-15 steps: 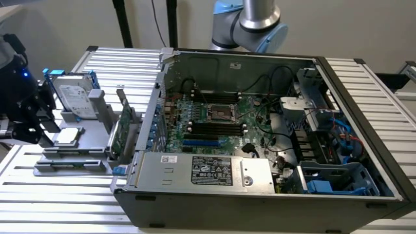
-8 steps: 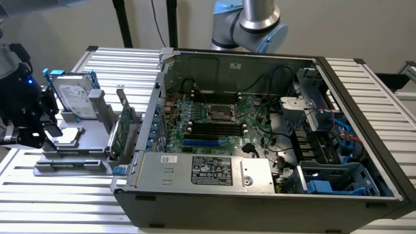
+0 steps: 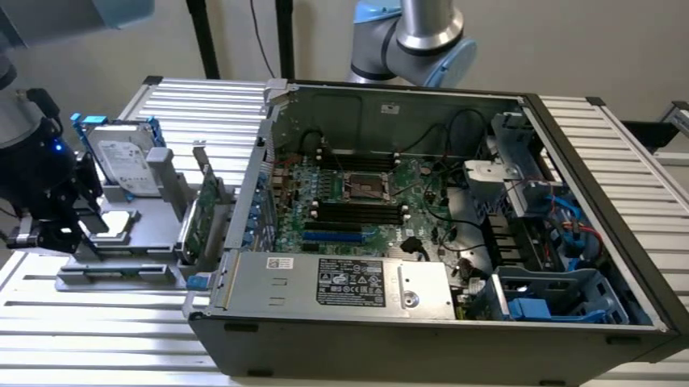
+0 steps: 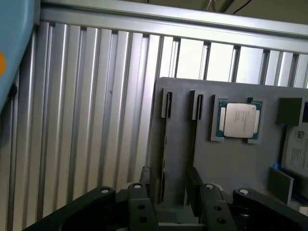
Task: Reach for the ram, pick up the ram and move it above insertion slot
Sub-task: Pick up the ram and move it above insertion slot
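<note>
The holder's posts hold the ram at its ends, so the robot's gripper will next grab the ram by the middle of its long upper edge (image 3: 119, 270).
My gripper (image 4: 169, 182) hangs low over a grey parts holder (image 4: 240, 163) and is open, its two black fingers (image 4: 145, 185) apart. Between them runs a narrow slot of the holder with a thin dark strip (image 4: 165, 144) in it, which looks like the ram seen edge-on; I cannot make out its green face. A second, parallel slot (image 4: 198, 107) lies just beside it. In the exterior view the gripper (image 3: 48, 235) is at the left, over the front of the same holder (image 3: 119, 272). The black memory slots (image 3: 356, 212) sit on the motherboard inside the open computer case.
On the holder sit a processor (image 4: 239, 120), a silver hard drive with blue rails (image 3: 121, 161) and a green expansion card (image 3: 205, 218). The open case (image 3: 453, 242) fills the middle, its wall close to the holder. A ribbed aluminium table (image 4: 86, 120) lies underneath.
</note>
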`<state>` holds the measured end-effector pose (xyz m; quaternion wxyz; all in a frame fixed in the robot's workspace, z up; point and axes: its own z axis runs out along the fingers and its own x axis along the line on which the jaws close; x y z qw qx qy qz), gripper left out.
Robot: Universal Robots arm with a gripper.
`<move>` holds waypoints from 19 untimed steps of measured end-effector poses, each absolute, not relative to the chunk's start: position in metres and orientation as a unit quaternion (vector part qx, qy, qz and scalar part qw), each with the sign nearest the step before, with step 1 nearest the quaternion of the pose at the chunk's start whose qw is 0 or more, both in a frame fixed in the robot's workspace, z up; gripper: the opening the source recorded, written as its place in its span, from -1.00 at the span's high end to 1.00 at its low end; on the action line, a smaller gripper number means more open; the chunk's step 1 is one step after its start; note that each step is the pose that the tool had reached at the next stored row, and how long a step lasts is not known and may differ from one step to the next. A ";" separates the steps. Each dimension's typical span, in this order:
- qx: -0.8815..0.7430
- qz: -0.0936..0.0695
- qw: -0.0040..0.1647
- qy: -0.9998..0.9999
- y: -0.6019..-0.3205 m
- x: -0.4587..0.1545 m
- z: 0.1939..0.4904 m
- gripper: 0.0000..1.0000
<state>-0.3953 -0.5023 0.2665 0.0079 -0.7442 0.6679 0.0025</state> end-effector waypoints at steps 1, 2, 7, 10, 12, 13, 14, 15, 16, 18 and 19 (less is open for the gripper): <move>-0.744 0.002 0.008 0.668 -0.502 -0.395 0.265 0.15; -0.744 0.002 0.008 0.668 -0.502 -0.395 0.263 0.15; -0.744 0.002 0.008 0.668 -0.502 -0.395 0.254 0.15; -0.744 0.002 0.008 0.668 -0.503 -0.395 0.248 0.15; -0.744 0.002 0.008 0.668 -0.503 -0.395 0.245 0.15; -0.744 0.002 0.008 0.668 -0.503 -0.395 0.243 0.15; -0.744 0.002 0.008 0.668 -0.503 -0.395 0.241 0.15; -0.744 0.002 0.008 0.668 -0.503 -0.395 0.239 0.15; -0.744 0.002 0.008 0.668 -0.503 -0.395 0.237 0.15; -0.744 0.002 0.008 0.668 -0.503 -0.395 0.234 0.15; -0.744 0.002 0.008 0.668 -0.503 -0.395 0.232 0.15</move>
